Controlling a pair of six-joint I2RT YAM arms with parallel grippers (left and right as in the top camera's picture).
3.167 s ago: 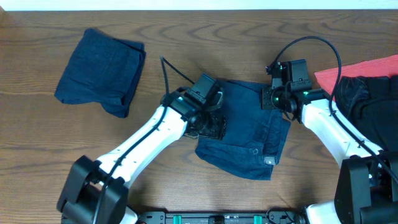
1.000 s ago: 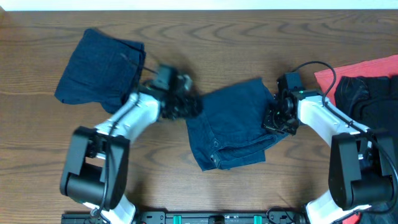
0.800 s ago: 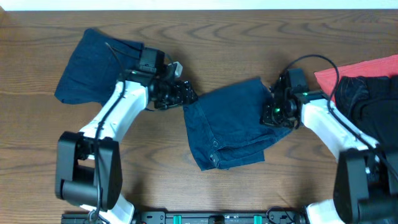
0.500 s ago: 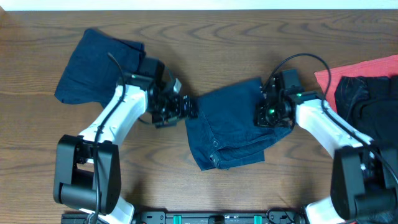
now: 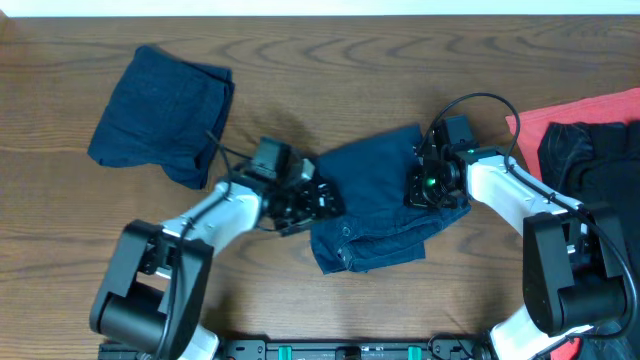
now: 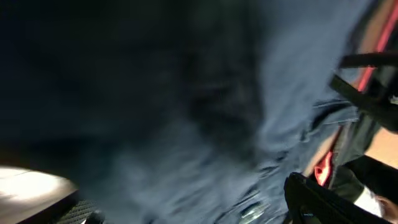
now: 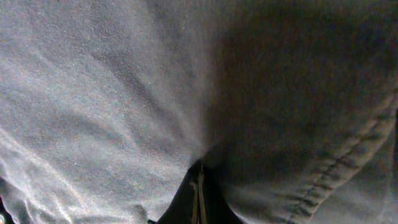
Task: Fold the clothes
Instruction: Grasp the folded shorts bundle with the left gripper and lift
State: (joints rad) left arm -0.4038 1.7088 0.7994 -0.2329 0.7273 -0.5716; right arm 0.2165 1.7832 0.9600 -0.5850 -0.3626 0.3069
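The shorts are to be folded and stacked at the bundle, so my left gripper next needs to grab the doubled-over navy shorts by the side edge facing the folded bundle [image 6: 147,203].
Dark navy shorts [image 5: 375,205] lie loosely doubled over at the table's middle, with a silver button near their lower left corner. A second navy pair [image 5: 155,115] lies folded into a squarish bundle at the far left. My left gripper [image 5: 322,200] is open at the shorts' left edge. In the left wrist view its fingers [image 6: 186,208] stand wide apart with blurred navy fabric [image 6: 186,93] filling the frame. My right gripper [image 5: 424,186] sits on the shorts' right side. In the right wrist view its fingers [image 7: 199,190] are pressed together, pressing down on the navy fabric [image 7: 124,81].
A red cloth [image 5: 585,108] and a black garment [image 5: 590,160] are piled at the right edge of the wooden table [image 5: 330,70]. The table's front edge holds the arm bases.
The doubled-over shorts have been turned. My left arm swung out toward the folded bundle, then came back to the shorts' left edge. My right gripper shifted slightly left on the shorts.
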